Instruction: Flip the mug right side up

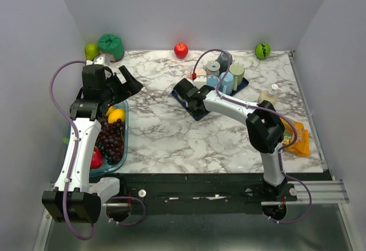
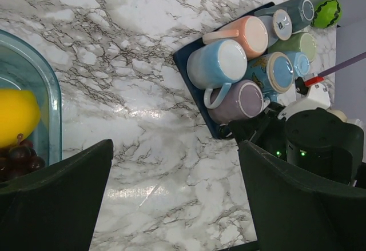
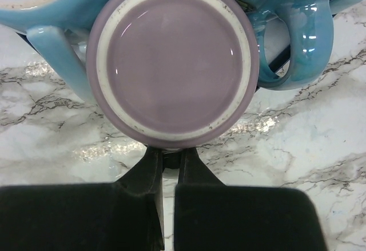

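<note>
The purple mug (image 3: 171, 62) would come up off the tray if I lifted my right gripper now, because the gripper's fingers are closed on the mug's handle beneath the mug's base.
A purple mug (image 3: 171, 62) stands upside down on a dark blue tray (image 2: 186, 62), its base facing the right wrist camera; it also shows in the left wrist view (image 2: 240, 99). My right gripper (image 3: 170, 151) is at the tray's near-left end (image 1: 186, 91), its fingers nearly together just under the mug's base, shut on a part of the mug hidden behind the base. Several other mugs crowd the tray, a light blue one (image 2: 214, 62) right beside it. My left gripper (image 2: 175, 145) hangs open and empty over bare marble (image 1: 128, 85).
A glass dish (image 1: 121, 154) with a lemon, grapes and red fruit sits at the left edge under the left arm. A red apple (image 1: 180, 50) and green fruit (image 1: 262, 50) stand along the back wall. A bottle (image 1: 269, 95) and an orange packet (image 1: 297, 139) lie at the right.
</note>
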Controlling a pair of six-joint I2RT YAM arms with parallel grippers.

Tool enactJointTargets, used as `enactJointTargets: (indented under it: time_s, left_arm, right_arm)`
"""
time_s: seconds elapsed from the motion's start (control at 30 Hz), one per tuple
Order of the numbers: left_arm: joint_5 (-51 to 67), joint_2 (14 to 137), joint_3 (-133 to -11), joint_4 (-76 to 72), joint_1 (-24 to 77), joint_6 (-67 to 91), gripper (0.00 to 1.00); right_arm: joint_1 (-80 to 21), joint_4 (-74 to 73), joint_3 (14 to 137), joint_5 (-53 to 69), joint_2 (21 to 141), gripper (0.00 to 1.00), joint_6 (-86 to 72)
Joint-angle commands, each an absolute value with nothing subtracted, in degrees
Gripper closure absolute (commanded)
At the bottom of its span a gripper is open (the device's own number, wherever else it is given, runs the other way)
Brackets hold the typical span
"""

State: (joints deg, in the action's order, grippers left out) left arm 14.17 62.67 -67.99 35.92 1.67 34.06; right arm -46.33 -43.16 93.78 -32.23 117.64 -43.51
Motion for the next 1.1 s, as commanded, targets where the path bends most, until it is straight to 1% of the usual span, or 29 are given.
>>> enactJointTargets:
  time_s: [0.0,0.3,0.47,0.6,0.8,1.07]
  left_arm:
    - [15.02,61.61,-66.8,35.33,1.58,33.49,0.01]
    - [21.53,60.65,-63.46,31.29,1.58,35.07,0.01]
    - [27.14,59.59,-61.0,27.52,2.55,36.03,0.01]
    - [33.3,58.89,-59.42,22.95,5.09,37.18,0.01]
    - [41.12,57.04,-56.78,11.26,12.74,41.21,0.01]
    - [42.1,55.28,-53.62,-5.78,18.28,53.86,0.01]
  right_arm:
    - [-45.7,-41.05,90.97,-34.1,114.19,0.99,-42.45]
    - [-45.62,-39.47,86.49,-33.66,102.76,0.99,-42.45]
    - [-45.7,-36.22,82.54,-29.45,94.23,0.99,-42.8]
    - [-45.7,-29.12,79.37,-24.62,86.5,1.0,-42.28]
    - [-45.7,-18.13,77.34,-15.92,77.1,0.99,-39.64]
    - [-45.7,-8.18,78.49,-6.16,70.85,0.99,-39.64]
